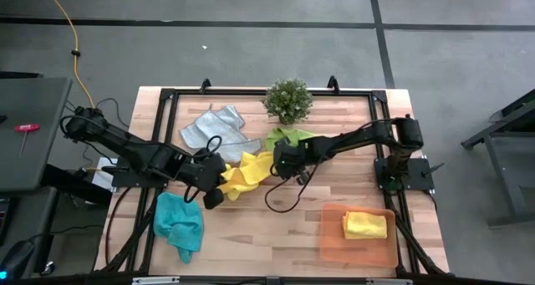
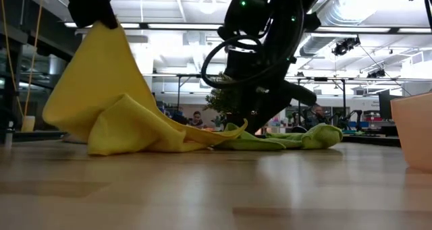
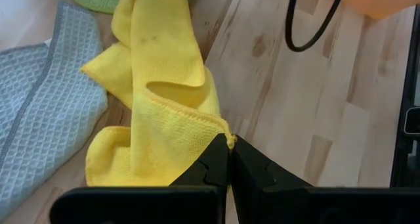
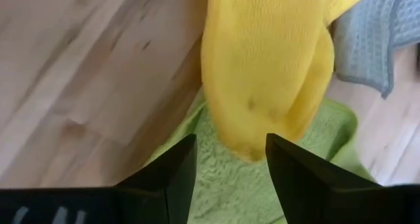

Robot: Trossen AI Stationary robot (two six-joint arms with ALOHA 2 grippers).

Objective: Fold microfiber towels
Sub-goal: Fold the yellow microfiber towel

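My right gripper is to spread the yellow towel out for folding, so next it should grab its loose end [image 4: 252,129] on the lime green towel [image 4: 226,184].
A yellow towel [image 1: 247,175] lies crumpled mid-table, one corner raised by my left gripper [image 3: 230,148], which is shut on it. Its other end [image 4: 262,106] rests on the lime green towel [image 1: 288,139]. My right gripper [image 4: 230,161] hovers open just above that end, one finger on either side. A grey towel [image 1: 216,130] lies flat at the far left. A teal towel [image 1: 178,225] lies bunched at the near left. A second yellow towel [image 1: 365,225] lies folded in the orange tray [image 1: 334,243]. My left gripper pinches the yellow towel's corner [image 3: 227,138] between its two shut fingertips, coming slanting down from the table's left. That corner is lifted high [image 2: 101,27]. The cloth hangs slack from it in a slope, and its bunched lower part [image 2: 135,132] rests on the table.
A small potted plant [image 1: 288,99] stands at the far edge behind the green towel. A black cable [image 1: 284,197] loops under my right arm. The wood between the yellow towel and the tray shows bare.
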